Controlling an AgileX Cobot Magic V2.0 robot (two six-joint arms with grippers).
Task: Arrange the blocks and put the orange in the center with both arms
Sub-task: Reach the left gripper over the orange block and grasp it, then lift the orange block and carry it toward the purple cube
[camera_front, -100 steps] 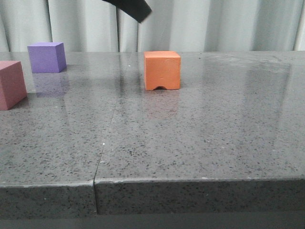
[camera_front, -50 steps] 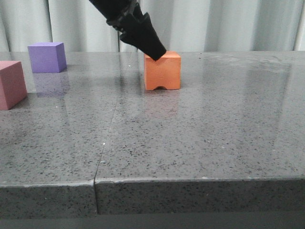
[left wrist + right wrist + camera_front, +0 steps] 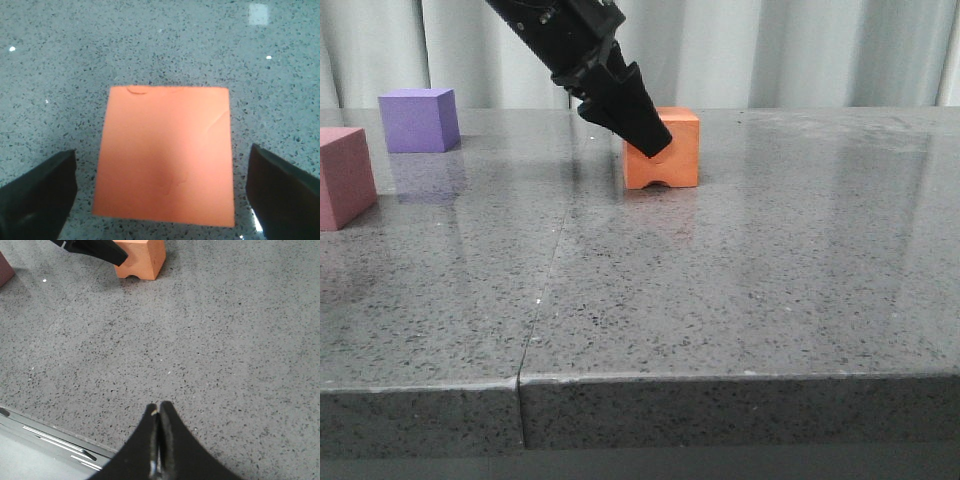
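Observation:
The left gripper's fingers are on each side of the orange cube, so the left gripper will close.
The orange cube, arched notch facing the front, stands on the grey stone tabletop. My left gripper reaches down from the upper left, one dark finger in front of the cube's left part. In the left wrist view the left gripper is open, one finger on each side of the orange cube, with small gaps. The purple cube and the pink-red cube stand far left, bare tabletop between them. My right gripper is shut and empty, over the table near its front edge.
Grey curtains hang behind the table. A seam runs through the tabletop from front to back. The right wrist view shows the orange cube, the left finger, the pink-red cube's corner and the table's front edge.
My left gripper has come down from the top of the front view to the orange cube and now straddles it. The cubes have not moved.

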